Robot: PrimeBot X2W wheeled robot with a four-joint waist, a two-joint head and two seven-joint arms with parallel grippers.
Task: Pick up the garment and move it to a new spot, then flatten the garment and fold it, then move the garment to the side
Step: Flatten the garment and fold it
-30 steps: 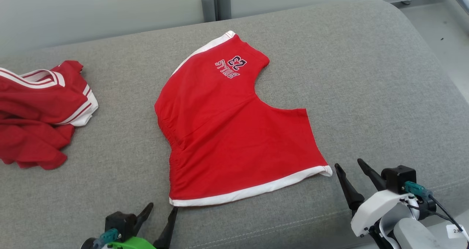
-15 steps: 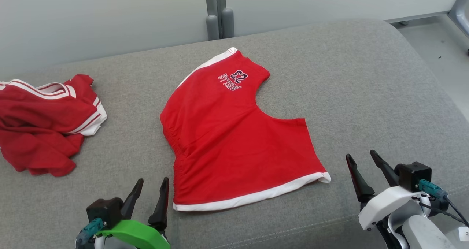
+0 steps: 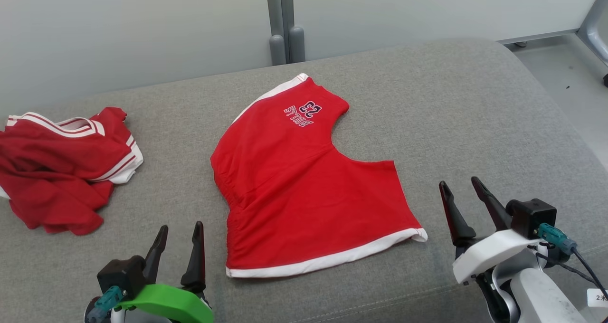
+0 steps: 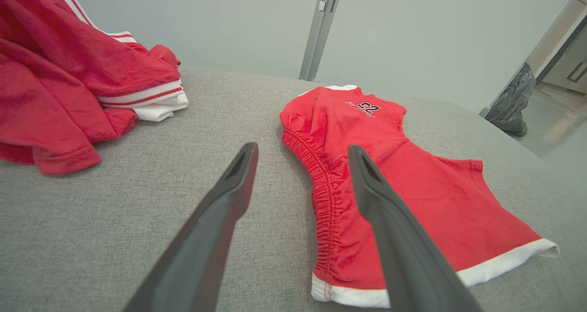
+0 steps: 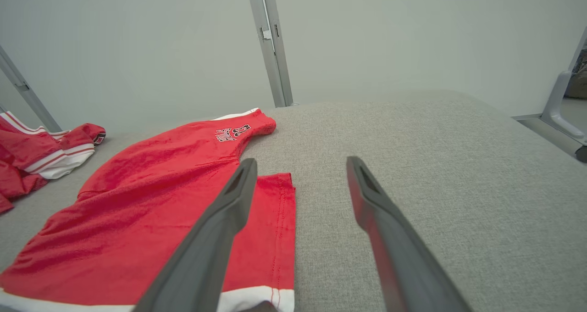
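Observation:
My left gripper grabs the garment by its white hem corner (image 3: 231,271) beside the gathered waistband next, since the garment's middle (image 3: 308,192) lies flat on the cushion.
The garment (image 3: 304,190), red shorts with white hems and a "BULLS 23" print, lies spread flat in the middle of the grey cushion (image 3: 475,123), elastic waistband toward the left. My left gripper (image 3: 181,226) stands open just left of the near hem corner, apart from the cloth. In the left wrist view the left gripper (image 4: 302,147) points along the waistband of the garment (image 4: 412,202). Right of the other hem corner, my right gripper (image 3: 459,182) is open and holds nothing. The right wrist view has the right gripper (image 5: 301,160) above the cushion beside the garment (image 5: 151,179).
A second red garment with white stripes (image 3: 61,166) lies crumpled at the cushion's left. The cushion rounds off at the right toward grey floor (image 3: 570,76). A pale wall with a grey post (image 3: 280,19) stands behind. A dark bag (image 4: 511,101) sits far right.
The head camera has tilted, so the whole picture has slid down. My left gripper has drawn left, away from the hem corner. The right gripper has risen beside the shorts. Both stay open.

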